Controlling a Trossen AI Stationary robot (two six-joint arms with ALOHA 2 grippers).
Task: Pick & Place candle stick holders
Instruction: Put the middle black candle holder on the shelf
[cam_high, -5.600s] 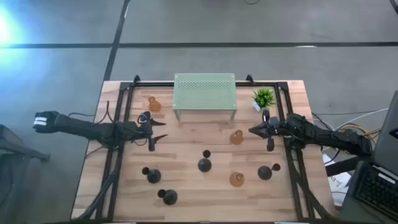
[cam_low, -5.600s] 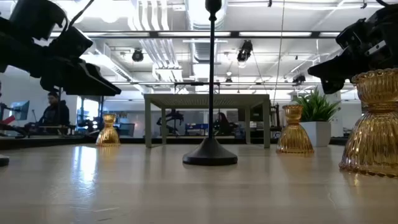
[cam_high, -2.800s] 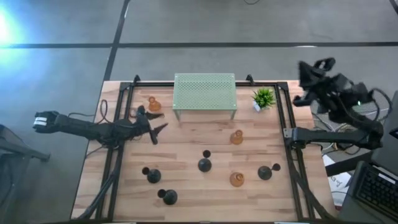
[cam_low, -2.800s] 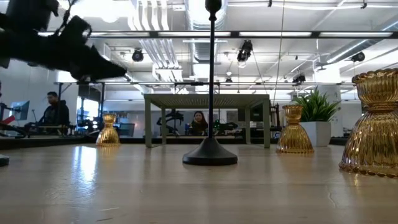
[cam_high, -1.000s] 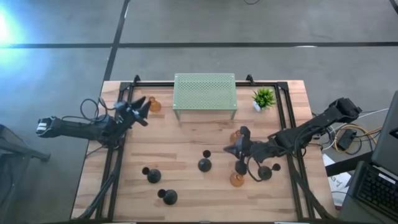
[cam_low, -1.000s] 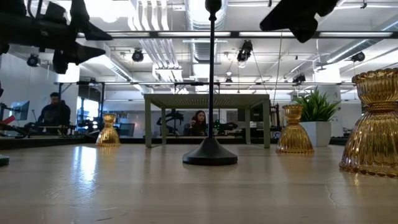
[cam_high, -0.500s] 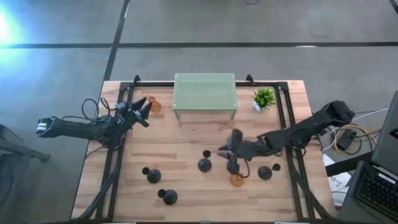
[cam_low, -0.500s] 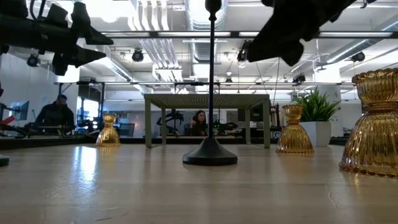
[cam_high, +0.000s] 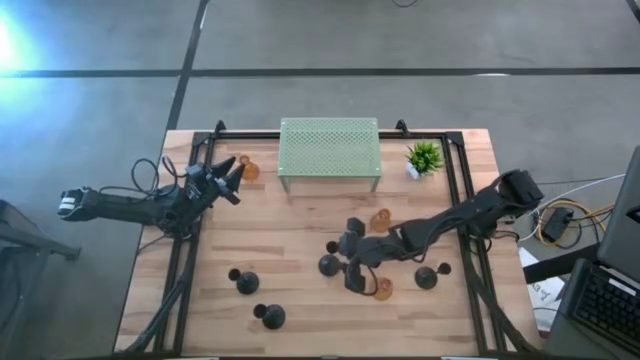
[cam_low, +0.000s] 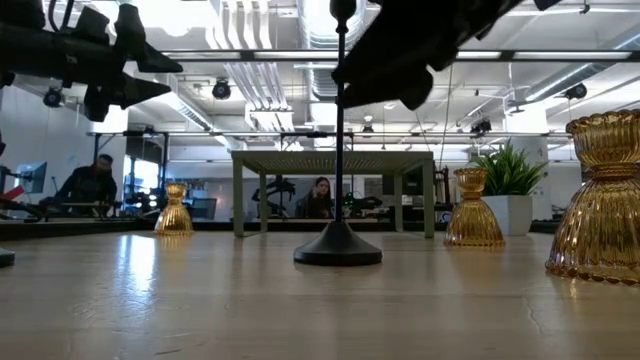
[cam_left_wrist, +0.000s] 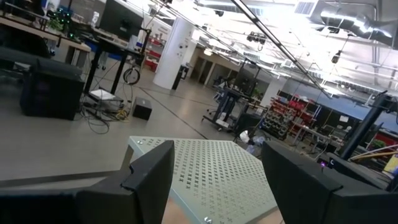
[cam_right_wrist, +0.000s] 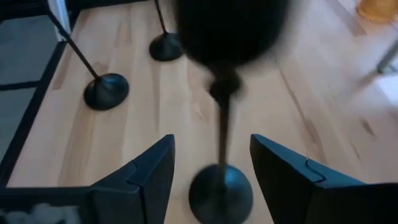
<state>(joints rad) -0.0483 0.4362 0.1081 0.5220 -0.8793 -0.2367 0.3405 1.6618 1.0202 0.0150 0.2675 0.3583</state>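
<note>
My right gripper takes hold of the black candle stick holder by its thin stem (cam_right_wrist: 222, 127) next, to place the holder on the green perforated shelf.
A black candle stick holder (cam_high: 328, 265) stands on its round base mid-table, its thin stem (cam_low: 341, 120) upright. My right gripper (cam_high: 343, 261) is open beside it. In the right wrist view its fingers (cam_right_wrist: 152, 171) stand on either side of the stem (cam_right_wrist: 222, 127) without touching it. Other black holders (cam_high: 247, 283), (cam_high: 272, 317), (cam_high: 426, 277) stand toward the near edge. Amber glass holders sit at far left (cam_high: 247, 168), mid-right (cam_high: 380, 220) and near right (cam_high: 381, 289). My left gripper (cam_high: 232, 180) hovers open near the far-left amber holder.
A green perforated shelf (cam_high: 330, 150) stands at the far edge, and the left wrist view looks onto its top (cam_left_wrist: 211, 177). A small potted plant (cam_high: 424, 158) sits to its right. Black frame rails (cam_high: 190, 250) run along both sides of the table.
My right gripper has travelled toward the table's left edge, past the two right-hand amber holders, and has come up to the middle black holder so that its stem stands between the fingers. The holders have kept their places.
</note>
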